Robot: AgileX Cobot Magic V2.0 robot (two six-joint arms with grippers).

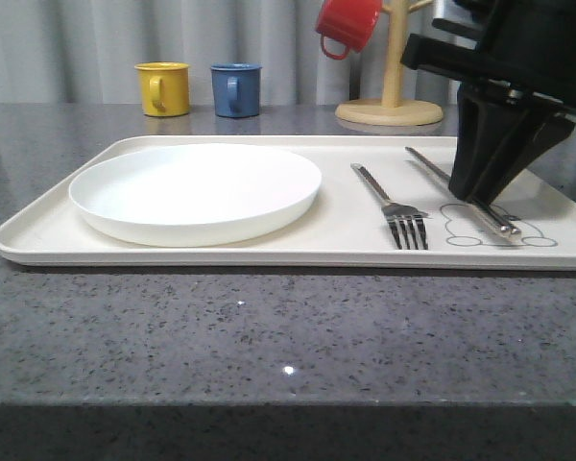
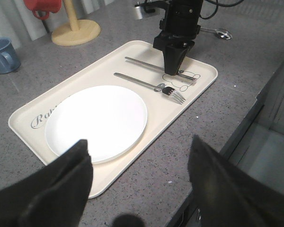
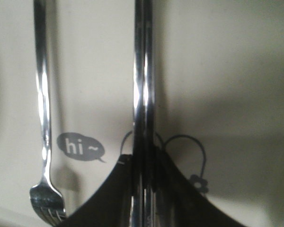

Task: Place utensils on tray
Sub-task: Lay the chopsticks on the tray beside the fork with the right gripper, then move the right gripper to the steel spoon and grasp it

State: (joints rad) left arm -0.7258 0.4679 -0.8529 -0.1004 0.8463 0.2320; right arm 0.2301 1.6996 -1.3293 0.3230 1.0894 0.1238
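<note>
The chopsticks lie low over the rabbit drawing (image 1: pixel 542 233) inside the cream tray, so it is now time for my right gripper to let go of the chopsticks.
The cream tray (image 1: pixel 346 245) (image 2: pixel 161 124) carries a round white plate (image 1: pixel 197 187) (image 2: pixel 97 120) on its left half. To the plate's right lies the silver fork (image 1: pixel 389 197) (image 2: pixel 142 82) (image 3: pixel 41 118), tines toward the near edge. My right gripper (image 1: pixel 480 197) (image 2: pixel 173 71) (image 3: pixel 144 179) is shut on the pair of chopsticks (image 1: pixel 432 165) (image 2: pixel 142 63) (image 3: pixel 143 85), which lie across the tray, front to back, over the rabbit drawing, right of the fork. A silver spoon (image 2: pixel 217 32) rests on the counter beyond the tray's right end. My left gripper (image 2: pixel 139 142) hangs open and holds nothing, above the tray's near edge.
A yellow mug (image 1: pixel 163 88) and a blue mug (image 1: pixel 236 90) stand behind the tray. A red mug (image 1: pixel 348 24) hangs on a wooden mug tree (image 1: pixel 392 101) at the back right. The grey counter's front edge (image 2: pixel 255 111) runs close to the tray.
</note>
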